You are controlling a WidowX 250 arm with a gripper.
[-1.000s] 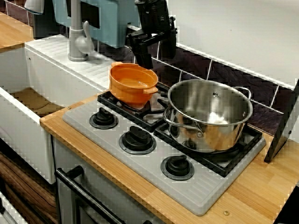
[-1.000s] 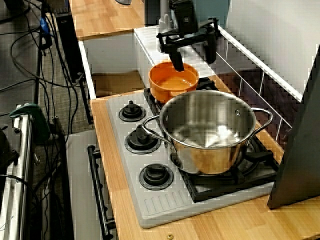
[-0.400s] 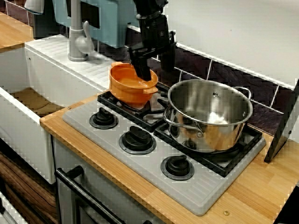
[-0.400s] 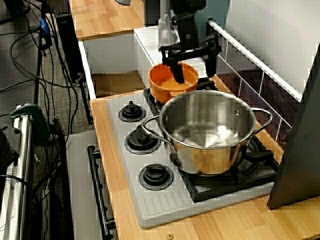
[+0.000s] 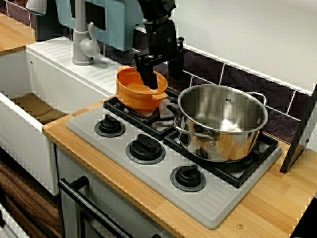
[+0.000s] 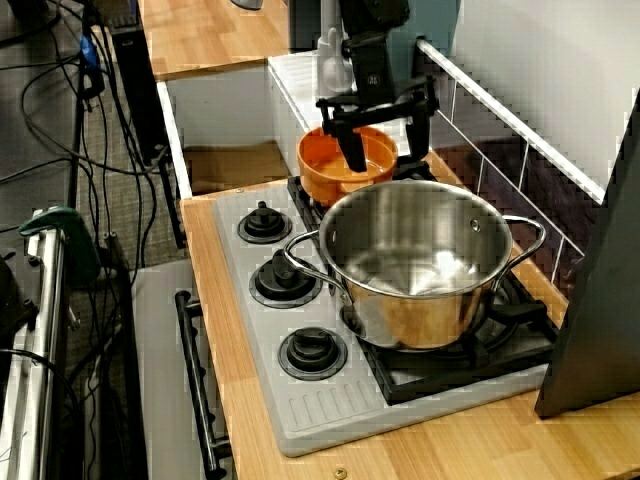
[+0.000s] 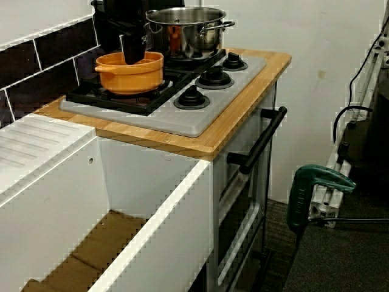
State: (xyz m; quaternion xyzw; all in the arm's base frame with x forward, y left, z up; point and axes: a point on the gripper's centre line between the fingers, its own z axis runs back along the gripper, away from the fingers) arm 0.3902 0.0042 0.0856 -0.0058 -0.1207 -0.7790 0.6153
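I need to lift the orange pot off the burner [image 5: 149, 117], so I should next grab the pot with my gripper by its rim between the handles.
An orange pot [image 5: 137, 94] [image 6: 333, 181] [image 7: 130, 75] sits on the back left burner of the hob. My black gripper [image 5: 161, 74] [image 6: 384, 138] hangs open over the pot's far rim. One finger [image 5: 148, 79] [image 7: 132, 50] dips inside the pot, and the other finger [image 5: 174, 67] stays outside, behind the rim. Nothing is held between them. Beside the orange pot, on the right in the front view, stands a large steel pot [image 5: 223, 124] [image 6: 420, 265] [image 7: 182, 29].
The grey hob [image 5: 163, 176] has three black knobs [image 5: 145, 147] along its front edge. A white sink [image 7: 152, 207] with a grey tap [image 5: 81, 44] lies to its left. Dark tiles [image 5: 237, 79] line the wall behind, and a black panel [image 5: 302, 129] leans at the right.
The gripper has come down from above the orange pot and shifted slightly left. One finger is now inside the pot. The pots have not moved.
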